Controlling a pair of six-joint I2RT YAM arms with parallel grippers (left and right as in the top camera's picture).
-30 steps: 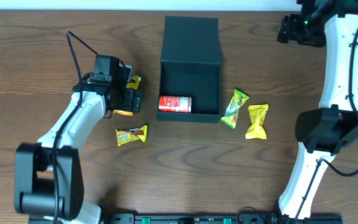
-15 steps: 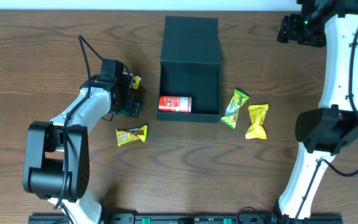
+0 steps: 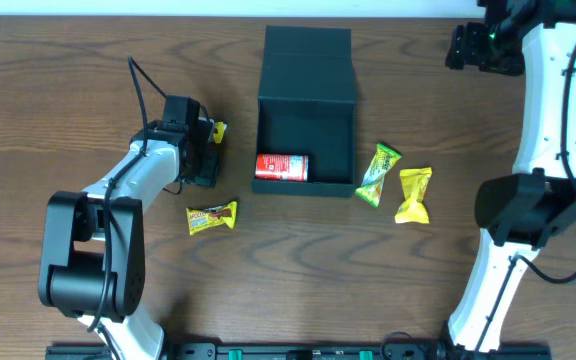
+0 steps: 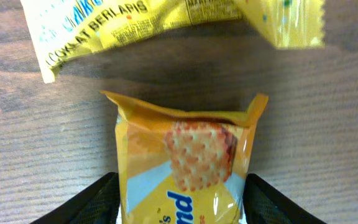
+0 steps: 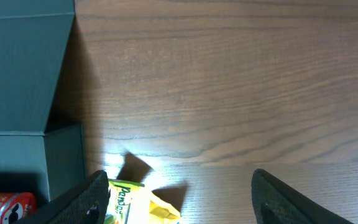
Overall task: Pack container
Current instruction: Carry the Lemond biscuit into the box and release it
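My left fingers are still closing on both sides of the orange cracker packet [image 4: 185,162], so it could slip out if lifted now.
The dark teal container [image 3: 306,125] stands open at the table's middle, its lid [image 3: 308,50] folded back. A red can [image 3: 282,166] lies inside at the front left. My left gripper [image 3: 204,160] is low on the table left of the container. In the left wrist view its fingers [image 4: 180,202] flank an orange cracker packet [image 4: 185,162] and touch its sides at about two-thirds spread. My right gripper [image 3: 480,46] is open and empty, high at the back right. The right wrist view shows the container [image 5: 23,68].
A yellow packet [image 3: 216,131] lies just beyond the left gripper and also shows in the left wrist view [image 4: 104,25]. A small yellow-brown packet [image 3: 212,217] lies in front. A green packet [image 3: 378,173] and a yellow packet [image 3: 414,195] lie right of the container.
My left arm has swung its elbow in and the gripper has settled over the orange cracker packet, which now is hidden in the overhead view. The right arm has not moved.
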